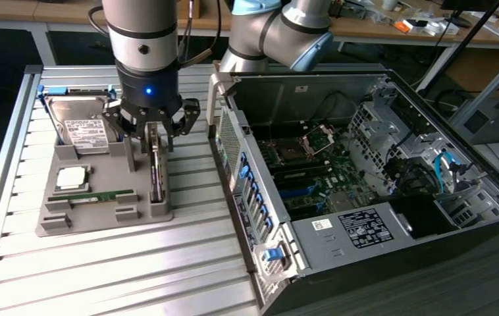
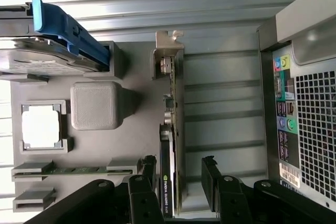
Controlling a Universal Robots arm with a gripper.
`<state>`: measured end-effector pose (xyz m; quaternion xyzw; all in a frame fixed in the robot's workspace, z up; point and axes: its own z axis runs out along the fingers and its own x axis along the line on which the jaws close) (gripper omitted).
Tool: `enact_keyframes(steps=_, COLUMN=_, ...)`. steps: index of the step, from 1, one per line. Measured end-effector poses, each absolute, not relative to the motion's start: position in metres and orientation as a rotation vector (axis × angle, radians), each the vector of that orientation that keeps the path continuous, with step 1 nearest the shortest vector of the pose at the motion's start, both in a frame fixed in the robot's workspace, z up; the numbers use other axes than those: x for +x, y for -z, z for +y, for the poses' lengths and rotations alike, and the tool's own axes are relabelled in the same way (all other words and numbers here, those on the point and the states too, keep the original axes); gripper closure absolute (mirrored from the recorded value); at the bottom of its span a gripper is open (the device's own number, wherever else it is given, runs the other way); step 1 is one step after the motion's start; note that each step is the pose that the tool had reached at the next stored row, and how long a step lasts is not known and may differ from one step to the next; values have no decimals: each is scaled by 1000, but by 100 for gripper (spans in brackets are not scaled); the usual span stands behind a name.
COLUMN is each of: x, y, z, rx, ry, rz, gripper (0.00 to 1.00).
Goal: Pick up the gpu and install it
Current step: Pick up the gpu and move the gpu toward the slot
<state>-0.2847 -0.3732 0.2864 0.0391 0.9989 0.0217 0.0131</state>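
Observation:
My gripper's fingers are already on both sides of the card's top edge point(image 2: 176, 166), but closing now would catch it only near the top. It should move lower before closing.
The gpu point(image 1: 157, 170) stands on edge in a slot along the grey holder tray point(image 1: 100, 220), on the side nearest the computer. In the wrist view it is a thin dark card point(image 2: 169, 135) with a silvery end bracket point(image 2: 168, 51). My gripper point(image 1: 151, 128) hangs over its nearer part, away from the bracket. It is open point(image 2: 178, 170), with one black finger point(image 2: 148, 167) close to one face of the card and the other finger point(image 2: 210, 170) a small gap off the opposite face. Nothing is held.
The tray also carries a hard drive point(image 1: 83, 128) in a blue bracket, a CPU point(image 1: 72, 176) and a RAM stick point(image 1: 91, 195). The open computer case point(image 1: 259, 217) lies at the exterior view's right, motherboard point(image 1: 311, 171) exposed. All of it rests on a slatted metal table point(image 1: 100, 276).

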Motion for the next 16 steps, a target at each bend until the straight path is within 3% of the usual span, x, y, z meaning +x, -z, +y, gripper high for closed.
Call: enact_keyframes(steps=16, x=-288, y=-270, z=-368, rx=122, ry=-68, rz=3112, gripper=52)
